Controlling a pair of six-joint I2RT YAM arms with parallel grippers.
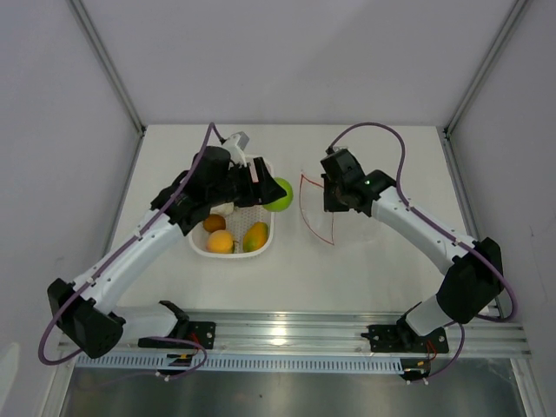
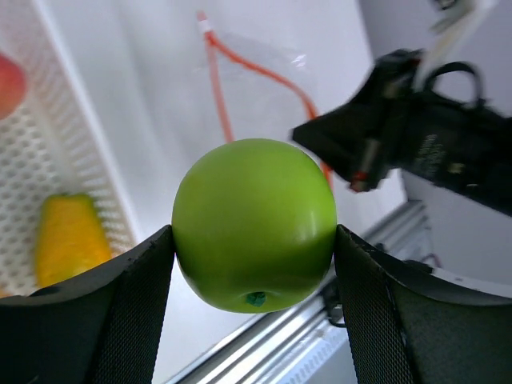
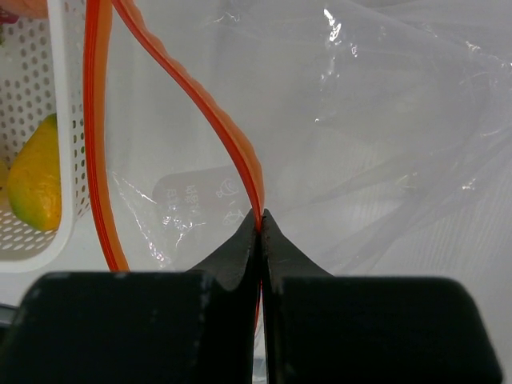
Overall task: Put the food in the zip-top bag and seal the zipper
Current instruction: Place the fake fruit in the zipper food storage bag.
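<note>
The green apple hangs short of the bag's opening and would drop outside the bag if I opened now, so my left gripper needs to move it about 7 cm down and about 6 cm to the right before letting go.
My left gripper (image 2: 254, 240) is shut on a green apple (image 2: 254, 224), held in the air above the right rim of the white basket (image 1: 261, 246); from above the green apple (image 1: 279, 195) shows at the arm's tip. The clear zip-top bag (image 1: 320, 208) lies right of the basket with its mouth spread open. My right gripper (image 3: 261, 220) is shut on the upper lip of the orange-red zipper (image 3: 232, 140) and lifts it; the lower lip lies on the table. More food stays in the basket: an orange (image 1: 220, 241), a mango (image 1: 254, 236), another orange fruit (image 1: 214, 223).
The basket sits left of centre under my left arm. The right arm (image 2: 416, 136) shows beyond the apple in the left wrist view. A metal rail (image 1: 287, 334) runs along the near edge, and grey walls enclose the table.
</note>
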